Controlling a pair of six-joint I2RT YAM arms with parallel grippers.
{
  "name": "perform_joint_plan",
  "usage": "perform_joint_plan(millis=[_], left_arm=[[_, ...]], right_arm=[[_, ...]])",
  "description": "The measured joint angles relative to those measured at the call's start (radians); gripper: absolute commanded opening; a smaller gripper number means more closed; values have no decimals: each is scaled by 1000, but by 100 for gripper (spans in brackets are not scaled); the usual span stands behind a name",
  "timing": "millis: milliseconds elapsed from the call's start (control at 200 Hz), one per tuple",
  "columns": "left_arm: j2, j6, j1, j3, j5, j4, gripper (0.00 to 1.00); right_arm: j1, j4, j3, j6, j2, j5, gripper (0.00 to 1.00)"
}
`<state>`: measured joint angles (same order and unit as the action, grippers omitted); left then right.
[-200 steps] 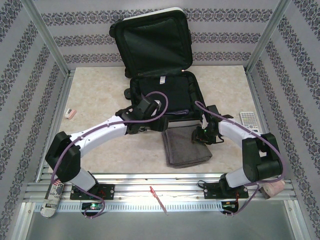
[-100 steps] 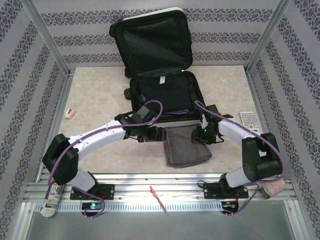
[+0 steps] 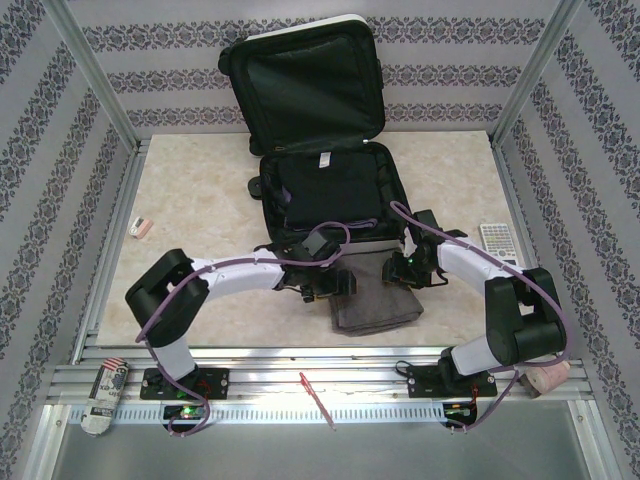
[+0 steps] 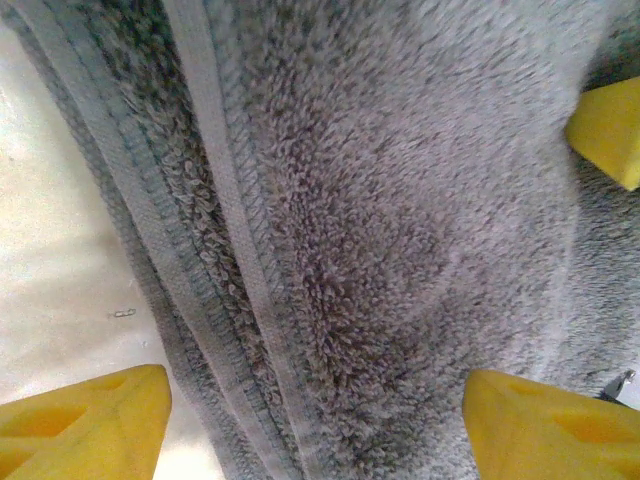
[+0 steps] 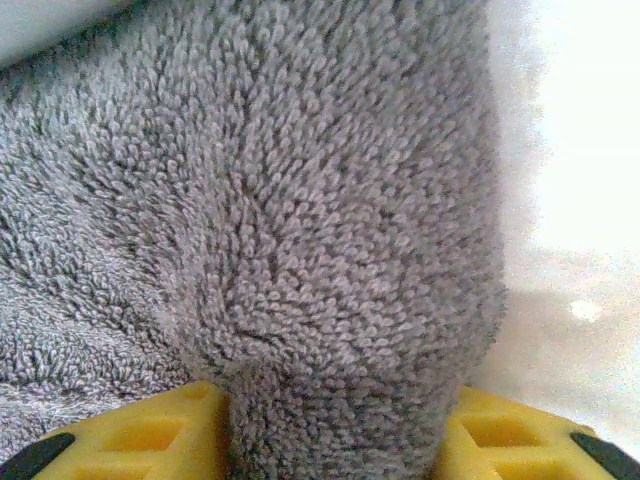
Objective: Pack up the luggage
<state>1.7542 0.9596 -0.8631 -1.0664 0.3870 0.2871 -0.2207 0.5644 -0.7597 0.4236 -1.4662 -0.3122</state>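
Note:
The towel is still below my fingers in the left wrist view. My left gripper needs to go lower before it closes on the towel at its hemmed border (image 3: 341,297) (image 4: 285,420).
The luggage (image 3: 392,190), a white hard-shell case with black lining, lies open at the table's back, its lid (image 3: 310,90) leaning on the wall. A folded grey towel (image 3: 375,300) lies just in front of it. My left gripper (image 3: 335,283) hovers low over the towel's left edge, open. Its yellow fingertips (image 4: 85,420) straddle the hemmed border of the towel (image 4: 380,250). My right gripper (image 3: 393,270) is at the towel's far right corner, shut on a bunched fold of the towel (image 5: 330,250) between its yellow pads (image 5: 120,440).
A white keypad device (image 3: 497,240) lies by the right wall and a small pink-white item (image 3: 141,227) by the left wall. A printed can (image 3: 103,398) and a red stick (image 3: 315,395) rest on the front rail.
My left arm has swung from over the luggage's front rim down and to the right, onto the towel's left edge. The right gripper has kept its grip and its place.

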Motion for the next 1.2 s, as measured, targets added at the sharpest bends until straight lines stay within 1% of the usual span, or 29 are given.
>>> perform_joint_plan(millis=[325, 475, 575, 625, 655, 699, 789, 879, 944, 994, 1199], left_arm=[[84, 18, -13, -46, 8, -7, 74], [101, 18, -13, -66, 23, -11, 69], [108, 18, -13, -74, 28, -12, 60], [114, 18, -13, -77, 32, -16, 53], [119, 18, -13, -79, 32, -19, 48], [126, 13, -13, -83, 36, -23, 39], [130, 10, -13, -89, 42, -26, 25], [130, 2, -13, -96, 49, -23, 16], [130, -2, -13, -97, 51, -22, 12], [130, -8, -13, -97, 51, -21, 10], [126, -44, -13, -109, 54, 7, 8]], right_arm=[[-7, -31, 16, 27, 7, -17, 44], [-18, -49, 26, 50, 12, -22, 42], [-24, -62, 32, 65, 16, -31, 39], [-27, -71, 37, 69, 21, -37, 37], [-29, -74, 39, 71, 24, -40, 35], [-31, -77, 41, 72, 28, -44, 31], [-32, -79, 42, 69, 40, -54, 21], [-33, -80, 42, 66, 56, -69, 10], [-34, -79, 42, 60, 66, -79, 4], [-37, -76, 41, 50, 73, -82, 3], [-41, -43, 6, 21, 111, -135, 0]])
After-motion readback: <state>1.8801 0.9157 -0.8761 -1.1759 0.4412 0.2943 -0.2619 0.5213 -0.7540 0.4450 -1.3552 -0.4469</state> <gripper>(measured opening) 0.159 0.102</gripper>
